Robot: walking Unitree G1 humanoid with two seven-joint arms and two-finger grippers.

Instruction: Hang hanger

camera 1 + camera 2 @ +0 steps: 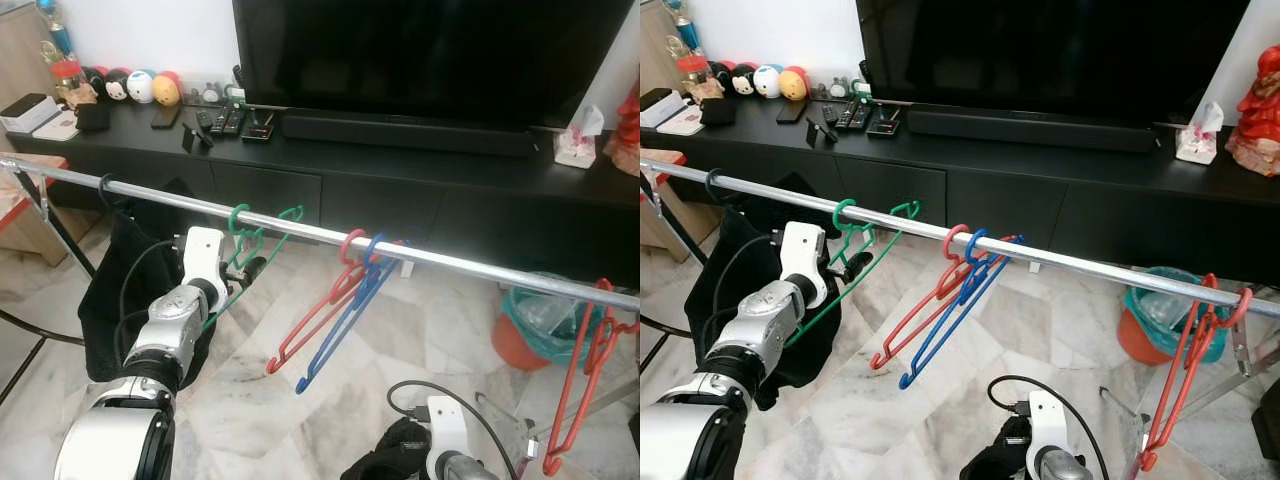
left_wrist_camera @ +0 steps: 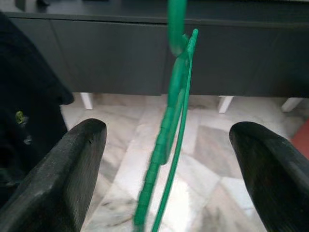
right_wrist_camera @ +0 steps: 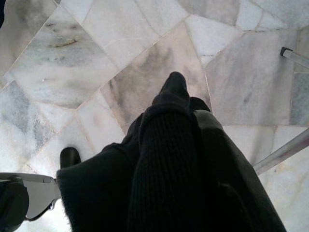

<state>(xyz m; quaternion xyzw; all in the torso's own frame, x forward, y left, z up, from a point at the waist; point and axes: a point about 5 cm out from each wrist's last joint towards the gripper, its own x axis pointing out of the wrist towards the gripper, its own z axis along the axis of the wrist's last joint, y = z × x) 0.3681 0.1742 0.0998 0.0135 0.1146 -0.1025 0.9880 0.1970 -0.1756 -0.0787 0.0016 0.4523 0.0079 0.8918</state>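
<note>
The left gripper grabs the green hanger [image 2: 169, 125] by its ribbed shoulder [image 2: 155, 162] next, where the fingers have room, since the hook wraps around the metal bar.
A green hanger [image 1: 262, 245] hangs by its hook on the metal rail [image 1: 450, 260] in front of me. My left gripper [image 1: 240, 272] is raised just below the rail and stands open. In the left wrist view the green hanger [image 2: 169, 125] runs down the gap between the two black fingers [image 2: 72, 169], touching neither. Low at the bottom, my right gripper [image 3: 190, 99] is shut on a black knitted garment [image 3: 164, 174], which drapes over its fingers and hides most of them.
A red hanger [image 1: 320, 315] and a blue hanger [image 1: 340, 335] hang together mid-rail. Another red hanger [image 1: 580, 380] hangs at the right end, and a black garment [image 1: 110, 290] at the left end. Behind stand a black TV cabinet [image 1: 400, 190] and an orange bin [image 1: 530, 325].
</note>
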